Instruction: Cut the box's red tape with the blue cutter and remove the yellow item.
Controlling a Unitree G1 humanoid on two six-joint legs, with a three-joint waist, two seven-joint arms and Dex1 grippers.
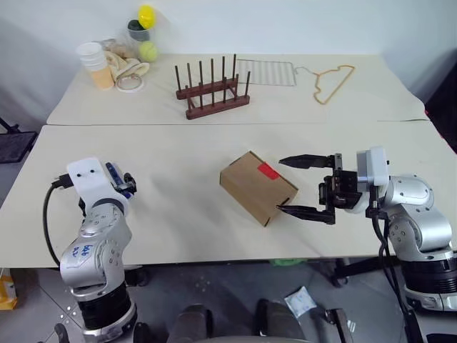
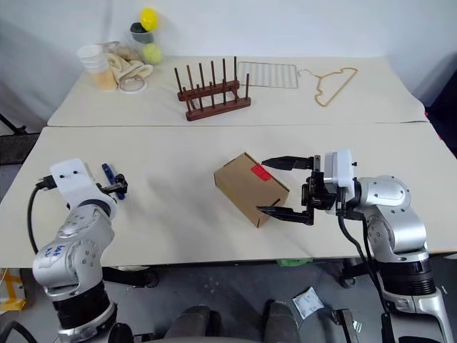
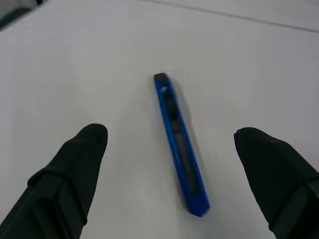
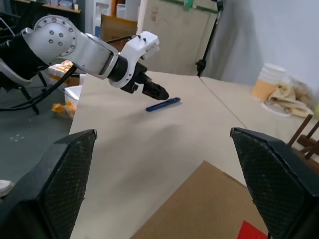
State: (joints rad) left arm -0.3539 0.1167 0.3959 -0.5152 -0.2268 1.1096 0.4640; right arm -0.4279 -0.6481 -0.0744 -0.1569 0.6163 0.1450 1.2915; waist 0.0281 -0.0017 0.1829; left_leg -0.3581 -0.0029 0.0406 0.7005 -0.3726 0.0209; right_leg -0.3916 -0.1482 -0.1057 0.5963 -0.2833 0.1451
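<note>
My left gripper should move down about 2 cm before it closes on the blue cutter. Its fingers are still above the cutter in the left wrist view.
The brown box [image 1: 253, 189] lies askew at the middle of the near table, with the red tape [image 1: 268, 170] on its top near the right end. My right gripper [image 1: 280, 184] is open, pointing left, with one finger on either side of the box's right end. The lower fingertip is at the box's near corner. The blue cutter [image 3: 179, 144] lies flat on the table at the left. My left gripper [image 3: 172, 134] hovers over it, open, a finger on each side, not touching. The right wrist view shows the cutter [image 4: 163, 104] just past that gripper [image 4: 158, 92].
On the far table stand a wooden peg rack [image 1: 212, 89], a wire grid [image 1: 265, 71], a wire hanger [image 1: 333, 82], stacked paper cups [image 1: 96, 64], tape rolls [image 1: 131, 78] and a jar with a yellow ball [image 1: 146, 16] and a tennis ball [image 1: 148, 51]. A seam separates the two tables.
</note>
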